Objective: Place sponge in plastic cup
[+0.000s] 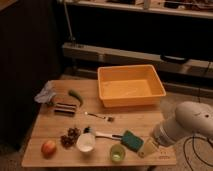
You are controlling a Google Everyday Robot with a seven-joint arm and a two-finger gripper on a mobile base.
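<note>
I will grab the sponge by its short end (pixel 139 146) with my gripper next, to place the teal-green sponge in the green plastic cup (pixel 117 153).
The teal-green sponge (pixel 132 140) lies flat near the table's front edge, right of centre. Just left of it and a little nearer the front stands the small translucent green plastic cup (pixel 117 153), upright. My gripper (pixel 146 146), with its yellowish pad, sits low over the table at the sponge's right end, open, with the pad right against the sponge. The white arm (pixel 187 124) reaches in from the right.
An orange tub (pixel 131 86) stands at the back right of the wooden table (pixel 55 125). A white round cup (pixel 86 142), grapes (pixel 70 137), an apple (pixel 48 148), a green pepper (pixel 75 96), a crumpled bag (pixel 45 93) and a small brush (pixel 99 117) lie to the left.
</note>
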